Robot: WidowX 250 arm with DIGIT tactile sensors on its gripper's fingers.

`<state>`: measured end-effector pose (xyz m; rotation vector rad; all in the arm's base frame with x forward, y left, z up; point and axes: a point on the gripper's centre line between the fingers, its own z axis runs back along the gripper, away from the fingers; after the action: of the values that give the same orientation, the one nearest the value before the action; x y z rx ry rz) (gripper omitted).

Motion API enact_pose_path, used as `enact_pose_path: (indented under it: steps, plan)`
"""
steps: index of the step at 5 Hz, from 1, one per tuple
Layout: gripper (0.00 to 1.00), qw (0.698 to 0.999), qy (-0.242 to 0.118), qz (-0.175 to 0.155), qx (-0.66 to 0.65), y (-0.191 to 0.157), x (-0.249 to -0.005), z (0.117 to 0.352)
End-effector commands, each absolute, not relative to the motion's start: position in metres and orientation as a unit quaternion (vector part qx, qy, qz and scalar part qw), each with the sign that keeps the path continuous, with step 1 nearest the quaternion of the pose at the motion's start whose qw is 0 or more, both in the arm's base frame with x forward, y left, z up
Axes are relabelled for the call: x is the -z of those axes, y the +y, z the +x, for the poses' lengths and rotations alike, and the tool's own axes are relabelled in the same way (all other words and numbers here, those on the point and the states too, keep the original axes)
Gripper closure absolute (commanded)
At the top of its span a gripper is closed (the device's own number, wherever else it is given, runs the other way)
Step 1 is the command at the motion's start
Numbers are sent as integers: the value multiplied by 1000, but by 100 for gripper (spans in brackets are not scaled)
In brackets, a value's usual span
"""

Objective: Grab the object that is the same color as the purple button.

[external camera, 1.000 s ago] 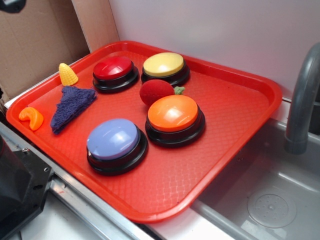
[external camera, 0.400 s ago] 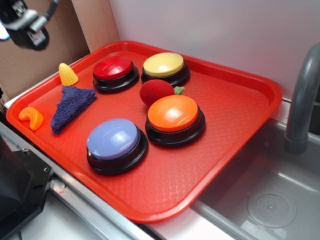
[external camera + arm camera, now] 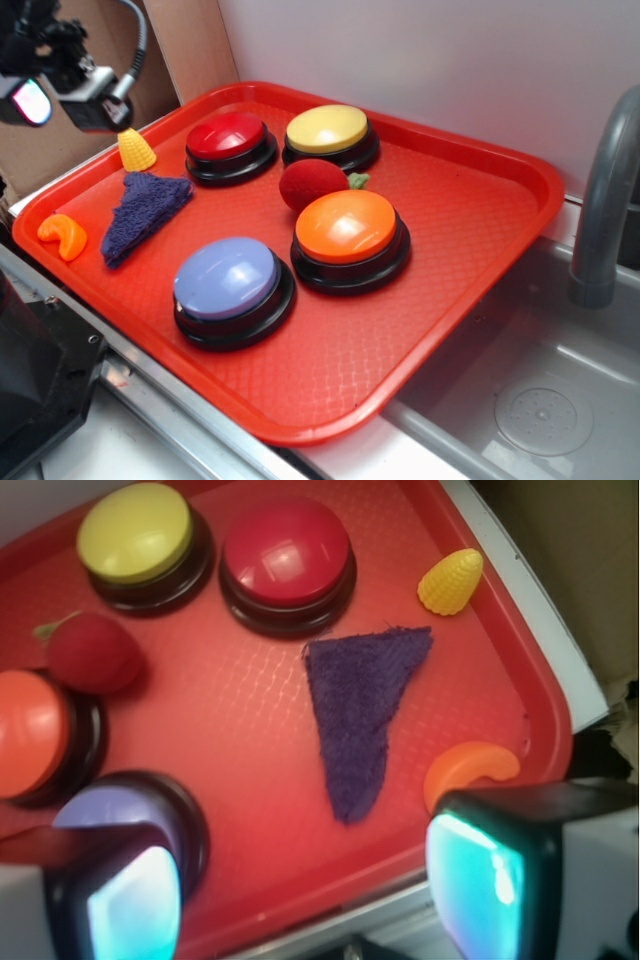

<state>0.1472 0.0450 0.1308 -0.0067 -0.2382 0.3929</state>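
I should pick out the object matching the purple button (image 3: pixel 228 280), so next my gripper should grab the purple cloth by its narrow tapered end (image 3: pixel 118 248).
The object, a dark purple fuzzy cloth triangle (image 3: pixel 140 212) (image 3: pixel 362 710), lies flat at the left of the red tray (image 3: pixel 450 220). The purple button (image 3: pixel 228 280) (image 3: pixel 105 810), a lavender dome on a black base, sits at the tray's front. My gripper (image 3: pixel 60 100) (image 3: pixel 305 890) hangs open in the air above the tray's left edge, up and left of the cloth, with nothing between its fingers. In the wrist view the cloth lies ahead of the gap between the jaws.
Red (image 3: pixel 228 140), yellow (image 3: pixel 328 130) and orange (image 3: pixel 347 228) buttons and a red fuzzy ball (image 3: pixel 312 183) share the tray. A yellow toy corn (image 3: pixel 135 148) and an orange crescent (image 3: pixel 63 235) flank the cloth. A sink (image 3: pixel 540 400) and faucet (image 3: pixel 605 200) lie to the right.
My gripper has come into view at the top left and moved right and down toward the tray's left side. Nothing on the tray has moved.
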Motion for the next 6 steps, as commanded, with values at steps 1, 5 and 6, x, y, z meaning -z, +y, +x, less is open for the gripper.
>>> enact_pose_path:
  steps: [1,5,6]
  plan:
    - [0,966,-122,23,-228,62,-92,162]
    - [0,958,-106,7,-268,80,-34,173]
    - [0,958,-100,-7,-268,83,-23,174]
